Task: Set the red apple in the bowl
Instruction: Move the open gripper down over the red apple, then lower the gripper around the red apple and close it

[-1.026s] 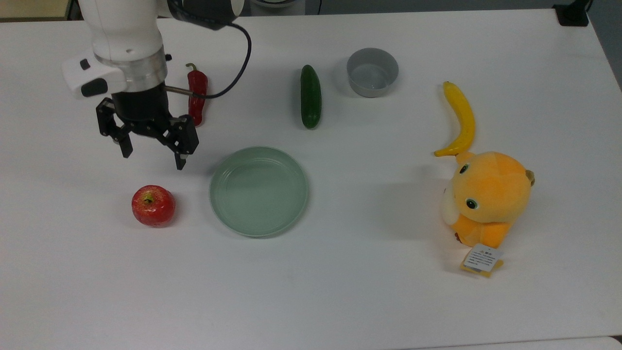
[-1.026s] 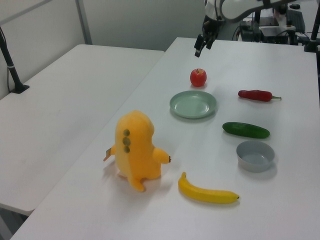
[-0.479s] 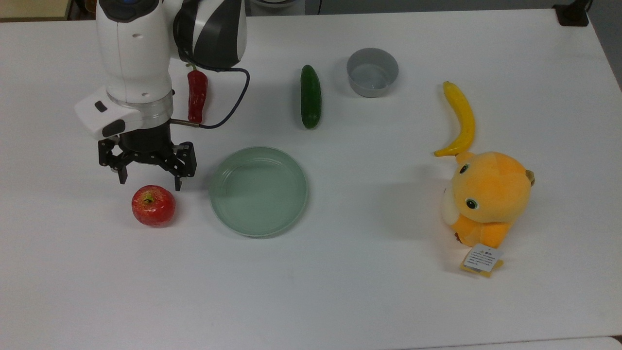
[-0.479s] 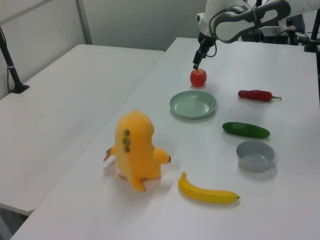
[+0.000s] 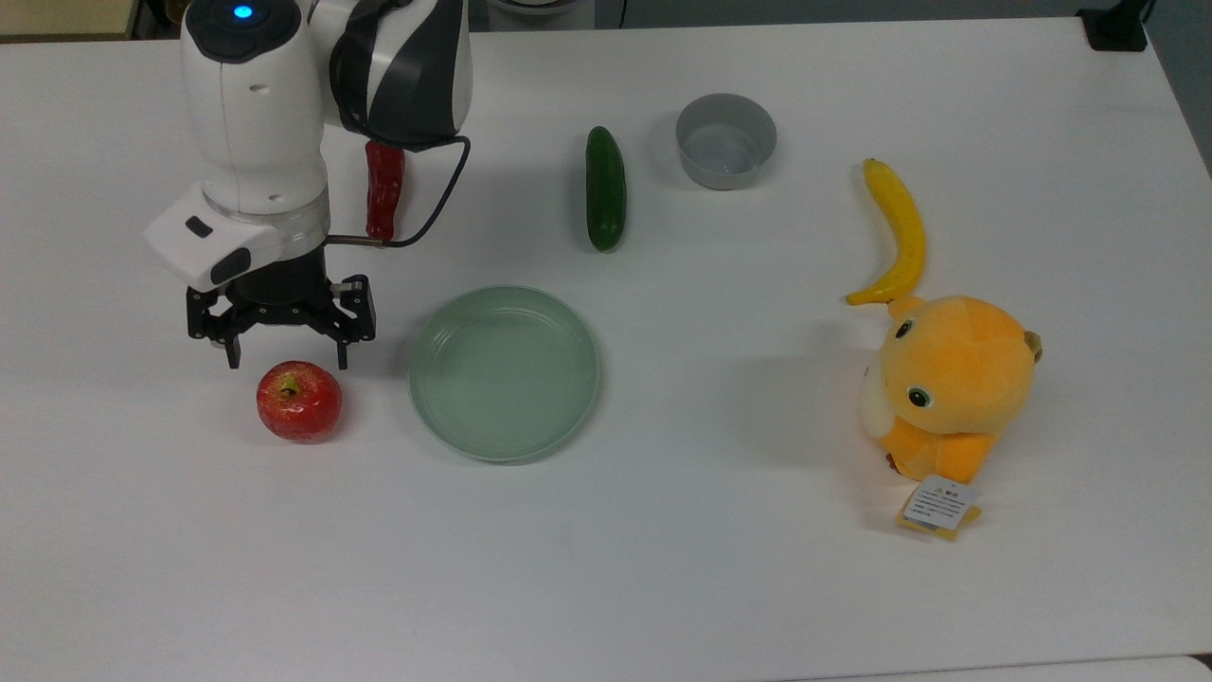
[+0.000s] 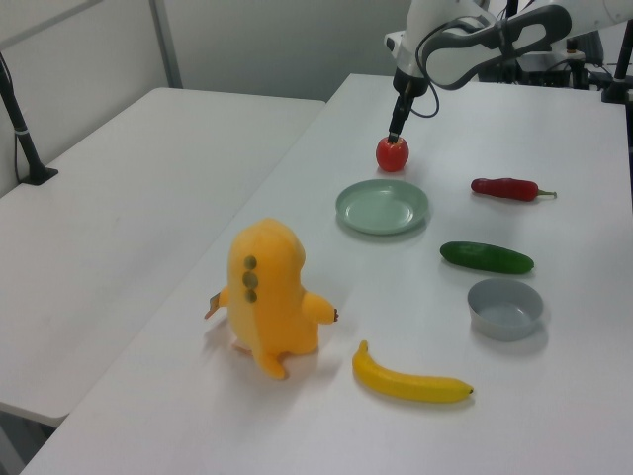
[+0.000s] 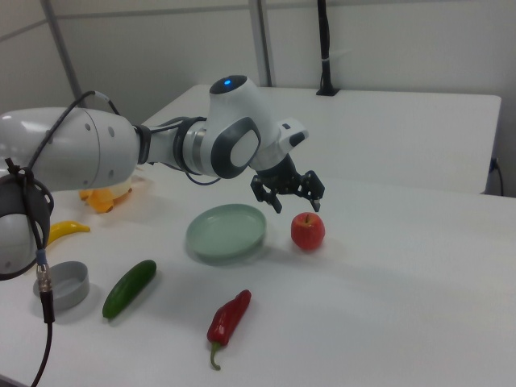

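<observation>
My gripper grabs the round sides of the red apple [image 6: 392, 153] next, to put it in the grey bowl [image 6: 505, 309].
The red apple [image 5: 298, 400] [image 6: 392, 153] [image 7: 307, 230] sits upright on the white table, left of the pale green plate in the top view. My gripper [image 5: 284, 360] [image 7: 297, 205] [image 6: 396, 133] hangs open just above the apple's far side, its black fingers spread about as wide as the apple, holding nothing. The grey bowl [image 5: 725, 140] [image 6: 504, 307] [image 7: 62, 284] stands empty near the top view's top middle, beyond the cucumber.
A pale green plate [image 5: 504, 372] lies right of the apple. A red chili [image 5: 383, 189], partly under the arm, and a green cucumber [image 5: 605, 188] lie between apple and bowl. A banana [image 5: 895, 232] and an orange plush toy [image 5: 947, 384] are at the top view's right.
The arm has come down and toward the apple; the open gripper went from well behind it to hanging just over it. The apple has not moved.
</observation>
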